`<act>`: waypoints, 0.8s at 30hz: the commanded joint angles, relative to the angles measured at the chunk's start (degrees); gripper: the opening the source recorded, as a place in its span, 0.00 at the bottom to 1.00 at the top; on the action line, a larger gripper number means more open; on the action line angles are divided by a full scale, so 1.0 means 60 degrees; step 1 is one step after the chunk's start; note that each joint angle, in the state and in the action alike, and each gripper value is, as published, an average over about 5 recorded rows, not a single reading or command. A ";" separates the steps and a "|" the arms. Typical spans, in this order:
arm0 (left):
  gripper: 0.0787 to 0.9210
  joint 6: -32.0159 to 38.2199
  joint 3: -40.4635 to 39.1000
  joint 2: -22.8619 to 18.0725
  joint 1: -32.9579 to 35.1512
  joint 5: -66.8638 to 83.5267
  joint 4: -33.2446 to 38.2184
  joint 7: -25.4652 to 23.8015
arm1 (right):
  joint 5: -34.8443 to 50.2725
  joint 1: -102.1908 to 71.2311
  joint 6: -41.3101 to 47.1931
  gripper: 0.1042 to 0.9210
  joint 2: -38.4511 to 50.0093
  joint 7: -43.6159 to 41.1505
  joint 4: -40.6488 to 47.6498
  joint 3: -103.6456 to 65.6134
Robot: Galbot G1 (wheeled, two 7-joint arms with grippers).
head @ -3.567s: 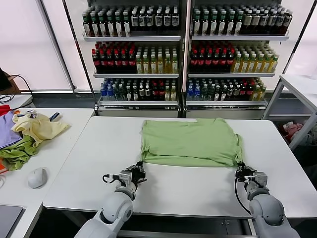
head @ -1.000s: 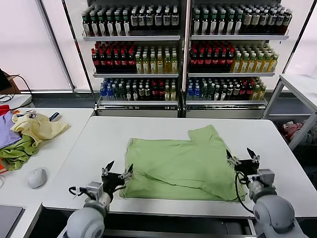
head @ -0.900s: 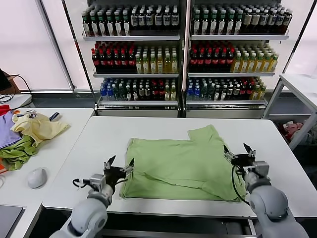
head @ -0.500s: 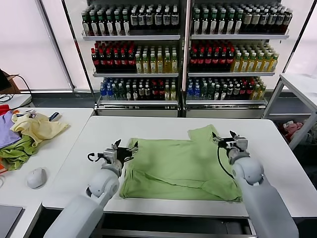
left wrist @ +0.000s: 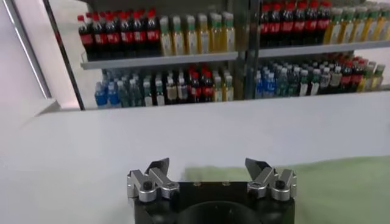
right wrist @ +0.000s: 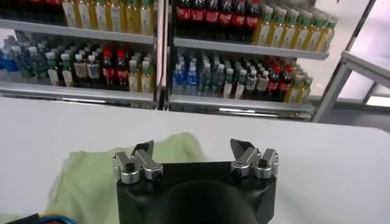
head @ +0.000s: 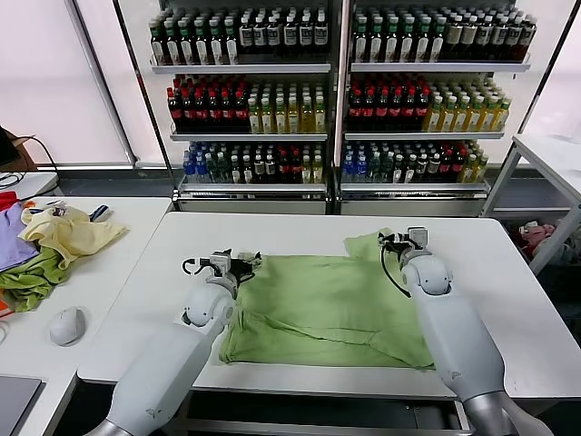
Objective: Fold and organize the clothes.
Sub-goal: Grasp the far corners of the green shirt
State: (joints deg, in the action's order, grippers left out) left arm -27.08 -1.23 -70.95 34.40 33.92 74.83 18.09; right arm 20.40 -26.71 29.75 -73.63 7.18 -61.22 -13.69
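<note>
My left gripper grabs the light green shirt by its corner across from the sticking-out sleeve next, to fold the shirt.
The light green shirt lies spread and partly folded on the white table, one sleeve sticking out at its far right corner. My left gripper is open and empty at the shirt's far left corner; the cloth shows in the left wrist view past that gripper. My right gripper is open and empty over the far right sleeve, seen in the right wrist view behind that gripper. Collar, buttons and print are hidden.
A heap of pale yellow, green and purple garments and a grey mouse lie on the side table at left. Shelves of bottles stand behind the table. A second white table is at right.
Both grippers let go of the shirt's near edge after pulling it toward me, opened, and moved away from me along the shirt's sides to its far corners.
</note>
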 commanded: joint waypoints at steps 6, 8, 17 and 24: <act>0.86 -0.0238 -0.0079 -0.0188 -0.0280 0.0069 -0.0762 0.0009 | -0.0029 0.0572 0.0058 0.80 -0.0530 -0.0134 0.1409 0.0126; 0.81 -0.0222 -0.0064 -0.0159 -0.0199 0.0142 -0.0660 0.0000 | 0.0099 0.0569 0.0096 0.73 -0.0564 -0.0157 0.1466 0.0112; 0.50 -0.0180 0.0046 -0.0095 0.0113 0.0587 -0.0288 -0.0182 | 0.0709 0.0462 0.0281 0.43 -0.0503 -0.0216 0.1340 0.0101; 0.26 0.0305 0.0117 0.0040 0.0275 0.0824 0.0013 -0.0440 | 0.0738 0.0071 0.0002 0.19 -0.0250 -0.0354 0.0710 0.0132</act>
State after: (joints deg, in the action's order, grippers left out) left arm -26.53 -0.37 -70.61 35.89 37.76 74.41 16.11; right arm 23.87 -25.94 29.75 -74.94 5.04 -56.36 -13.12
